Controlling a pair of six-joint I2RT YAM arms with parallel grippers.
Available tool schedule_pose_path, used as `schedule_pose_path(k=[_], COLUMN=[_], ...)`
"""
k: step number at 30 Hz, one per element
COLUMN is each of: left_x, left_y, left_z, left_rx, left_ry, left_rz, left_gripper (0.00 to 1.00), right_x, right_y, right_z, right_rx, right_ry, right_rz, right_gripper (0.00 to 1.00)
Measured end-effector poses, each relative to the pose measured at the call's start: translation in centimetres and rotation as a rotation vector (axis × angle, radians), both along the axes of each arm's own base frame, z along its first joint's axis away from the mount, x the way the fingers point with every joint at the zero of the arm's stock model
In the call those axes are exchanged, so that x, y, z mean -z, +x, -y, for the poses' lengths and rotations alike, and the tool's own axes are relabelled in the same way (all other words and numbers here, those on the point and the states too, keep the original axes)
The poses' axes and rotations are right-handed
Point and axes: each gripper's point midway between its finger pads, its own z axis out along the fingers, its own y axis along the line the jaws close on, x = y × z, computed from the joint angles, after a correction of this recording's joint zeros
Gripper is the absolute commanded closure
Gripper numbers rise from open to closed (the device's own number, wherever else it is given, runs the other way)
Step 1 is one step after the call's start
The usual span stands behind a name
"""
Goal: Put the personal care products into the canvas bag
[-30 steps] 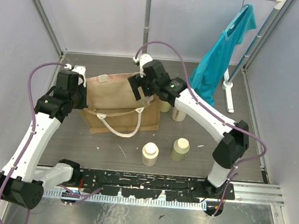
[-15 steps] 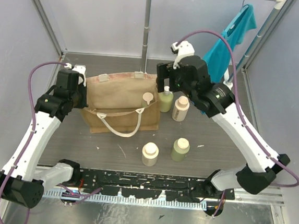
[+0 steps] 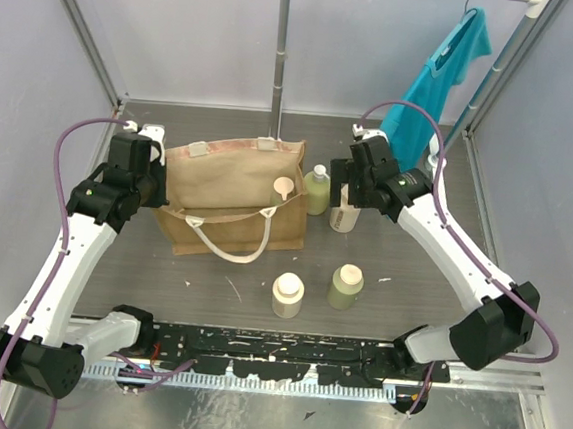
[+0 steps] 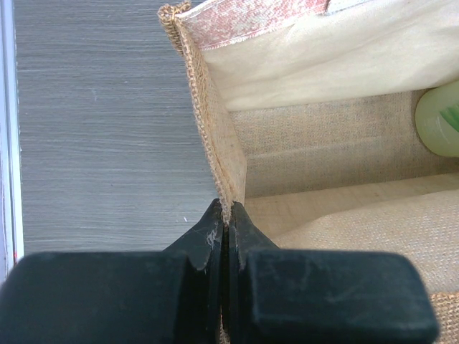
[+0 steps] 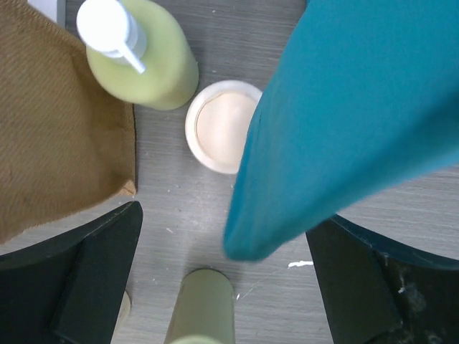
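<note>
My right gripper should reach the cream bottle and grab its rounded body [image 3: 344, 220], so that its base stays free to stand in the canvas bag [image 3: 230, 198].
The tan canvas bag [image 3: 230, 198] stands open at mid-left. My left gripper [image 3: 154, 187] is shut on its left rim, and the burlap edge sits pinched between the jaws [image 4: 228, 215]. One pale green bottle [image 4: 440, 118] lies inside the bag, its cream cap [image 3: 284, 185] showing at the right end. A green pump bottle [image 3: 316, 190] and a cream-capped bottle [image 3: 343, 218] stand just right of the bag. My right gripper [image 3: 350, 187] hangs open above them, holding nothing. In its wrist view the pump bottle [image 5: 143, 61] and cream cap [image 5: 221, 126] lie ahead of the gripper [image 5: 226, 233].
Two more bottles stand nearer the arms: a cream one [image 3: 287, 295] and a green one [image 3: 345, 286]. A teal shirt [image 3: 432, 97] hangs from the rack at back right, and its hem [image 5: 344, 115] droops across the right wrist view. The rack's pole [image 3: 280, 53] rises behind the bag.
My right gripper left the bag's mouth, swung right and came down over the bottles beside the bag, opening wider. A bottle's cap now shows inside the bag. The left gripper stayed put.
</note>
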Motion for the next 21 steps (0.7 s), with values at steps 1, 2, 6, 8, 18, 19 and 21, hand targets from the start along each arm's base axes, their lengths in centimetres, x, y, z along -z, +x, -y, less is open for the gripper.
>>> schedule_pose_path(k=[1,2,6,8,18,19,21], left_x=[0.0,0.0,0.0,0.0,0.0,0.0,0.0], left_y=[0.0,0.0,0.0,0.0,0.0,0.0,0.0], left_z=[0.0,0.0,0.0,0.0,0.0,0.0,0.0], left_rx=[0.000,0.000,0.000,0.000,0.000,0.000,0.000], left_ry=[0.001,0.001,0.001,0.001,0.001,0.001,0.001], left_rz=[0.000,0.000,0.000,0.000,0.000,0.000,0.000], left_gripper=[0.92,0.92,0.92,0.92,0.92,0.92,0.92], right_x=[0.3,0.5,1.4,1.8,4.6,4.8,5.1], right_y=[0.5,0.9,2.5,3.1,3.9,4.0,4.2], right_z=[0.1,0.3,0.4,0.4,0.1,0.0,0.0], right_rx=[0.005,0.008,0.008,0.002,-0.041,-0.045,-0.052], right_ry=[0.000,0.000,0.010,0.012,0.021,0.019,0.015], right_rz=[-0.002,-0.002,-0.004,-0.003,-0.038,-0.037,-0.031], right_gripper=[0.01,0.01,0.02,0.05,0.12,0.12,0.12])
